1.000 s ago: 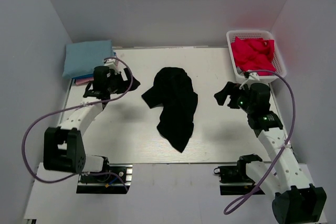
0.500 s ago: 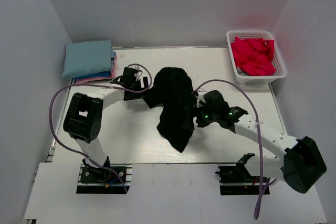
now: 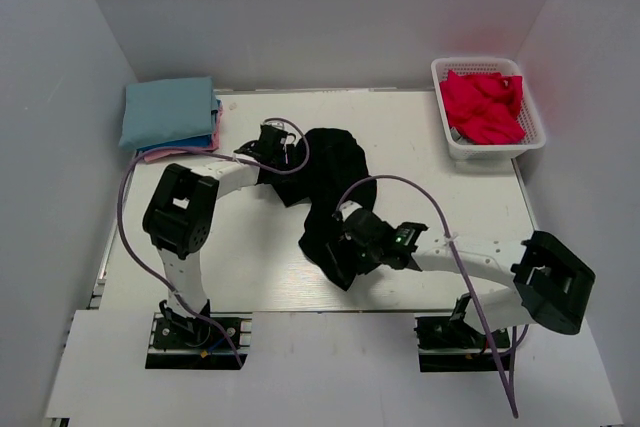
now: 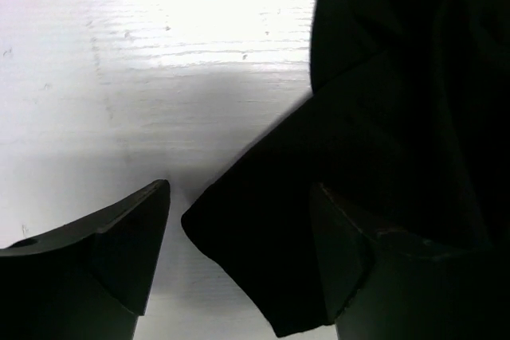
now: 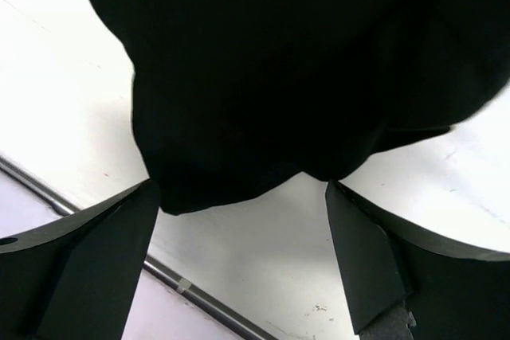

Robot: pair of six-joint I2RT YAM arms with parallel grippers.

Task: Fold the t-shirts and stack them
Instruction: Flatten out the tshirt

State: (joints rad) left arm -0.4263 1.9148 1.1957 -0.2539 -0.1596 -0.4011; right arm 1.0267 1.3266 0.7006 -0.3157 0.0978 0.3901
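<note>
My right gripper is to grab the black t-shirt's near-end sleeve next, apart from my left gripper's corner, to spread the shirt for folding.
The large black t-shirt lies crumpled in the middle of the table. My left gripper is open at its left edge; in the left wrist view a black cloth corner lies between the jaws. My right gripper is open at the shirt's near end; in the right wrist view the shirt's hem sits just ahead of the open jaws. A folded light blue t-shirt tops a stack with pink and blue layers. A bright red t-shirt lies in the basket.
The white lattice basket stands at the back right corner. The folded stack is at the back left corner. The table's near edge runs close below the right gripper. Grey walls close in both sides and the back.
Both arms have swung in to the black shirt: the left from beside the folded stack to its left edge, the right from near the basket to its near end.
</note>
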